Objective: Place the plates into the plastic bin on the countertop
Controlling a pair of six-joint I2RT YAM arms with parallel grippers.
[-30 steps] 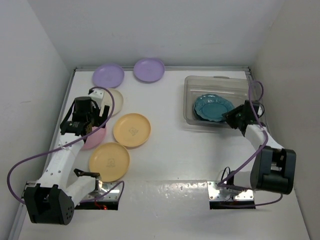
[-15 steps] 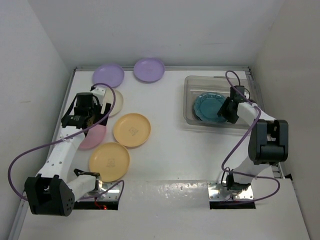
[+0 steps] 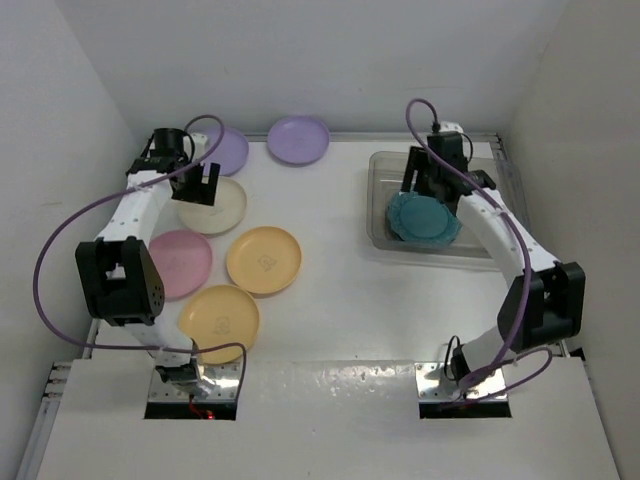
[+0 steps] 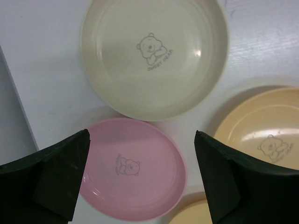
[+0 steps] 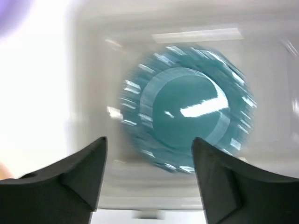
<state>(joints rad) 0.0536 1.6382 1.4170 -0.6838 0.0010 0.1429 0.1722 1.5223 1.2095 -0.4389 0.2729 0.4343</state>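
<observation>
I should grab the lavender plate by its rim [image 3: 224, 174] with my left gripper. The plate's opposite edge then stays free for my right gripper.
A dark teal scalloped plate [image 3: 424, 217] lies in the clear plastic bin [image 3: 376, 196] at the right. My right gripper [image 3: 426, 184] hovers open and empty over the bin's far side. Its wrist view is blurred and shows the teal plate [image 5: 187, 107] beyond the open gripper [image 5: 148, 140]. My left gripper [image 3: 205, 185] is open and empty above the cream plate [image 3: 215, 208]. On the countertop lie the pink plate [image 3: 178, 263], two yellow-orange plates [image 3: 264, 260] [image 3: 218, 323] and two lavender plates [image 3: 298, 139] [image 3: 232, 150]. The left wrist view shows the cream plate [image 4: 154, 56], pink plate [image 4: 133, 170] and the open gripper [image 4: 141, 135].
White walls close in the countertop [image 3: 340, 300] on the left, back and right. The left arm's purple cable [image 3: 60, 240] loops over the left side. The right arm's cable [image 3: 415, 110] arcs above the bin. A yellow-orange plate [image 4: 261, 130] sits right of the pink one.
My left arm has swung away from over the pink plate to the far left, above the cream plate. My right gripper has moved from the bin's right side to over its far side.
</observation>
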